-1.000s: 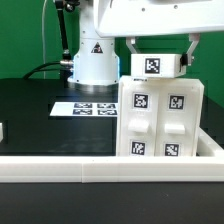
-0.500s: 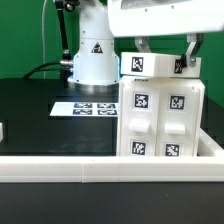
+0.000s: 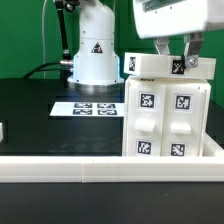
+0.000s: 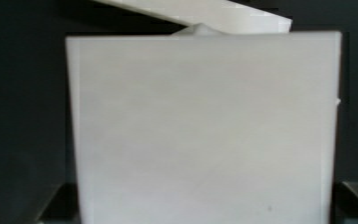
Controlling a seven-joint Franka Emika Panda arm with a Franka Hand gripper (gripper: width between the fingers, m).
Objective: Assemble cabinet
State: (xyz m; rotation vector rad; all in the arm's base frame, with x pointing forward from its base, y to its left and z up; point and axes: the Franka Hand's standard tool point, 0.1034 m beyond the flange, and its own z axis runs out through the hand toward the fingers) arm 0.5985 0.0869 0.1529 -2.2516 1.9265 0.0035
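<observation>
In the exterior view the white top panel's lower edge lies on the upright cabinet, so it is time for my gripper to open now.
The cabinet is a tall white box with tagged panels, standing at the exterior view's right on the black table. A white top panel with a tag lies across its top. My gripper comes down from above and is shut on this top panel. The fingers stand on either side of the panel's tag. In the wrist view the white panel fills the space between the dark fingertips. A second white edge shows beyond it.
The marker board lies flat on the black table to the exterior view's left of the cabinet. The robot's white base stands behind it. A white rail runs along the front edge. A small white part shows at the far left.
My gripper has moved to the exterior view's right with the top panel in it. The panel now reaches across the cabinet's top, and the cabinet has shifted slightly right.
</observation>
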